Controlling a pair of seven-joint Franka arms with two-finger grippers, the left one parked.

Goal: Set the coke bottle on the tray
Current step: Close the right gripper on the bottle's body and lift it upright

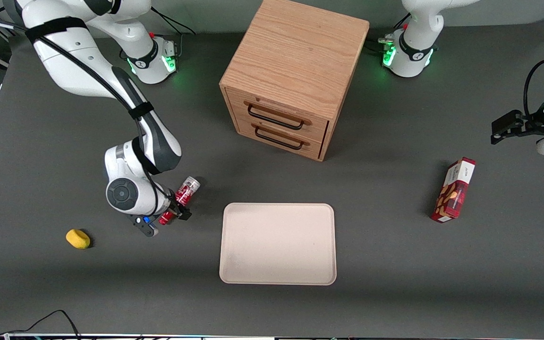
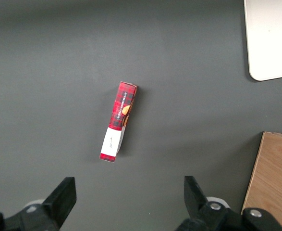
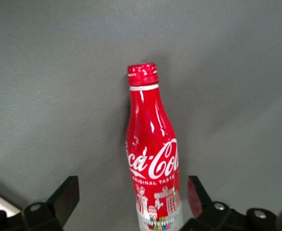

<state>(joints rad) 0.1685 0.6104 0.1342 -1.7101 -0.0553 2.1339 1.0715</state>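
The coke bottle needs to go on the tray. My right gripper should grab it by its lower labelled body [image 3: 156,195] next.
The coke bottle [image 1: 181,196], slim and red with white script and a silver base end, lies on the dark table beside the tray [image 1: 277,243], toward the working arm's end. My right gripper [image 1: 167,221] is down at the bottle and open. In the right wrist view the bottle [image 3: 153,154] runs away from the gripper [image 3: 131,197], with its red cap farthest off. Its lower body sits between the two spread fingers, much closer to one finger [image 3: 197,192] than to the other. The beige tray has nothing on it.
A wooden two-drawer cabinet [image 1: 291,75] stands farther from the front camera than the tray. A yellow object [image 1: 78,238] lies near the working arm. A red snack box [image 1: 455,190] lies toward the parked arm's end.
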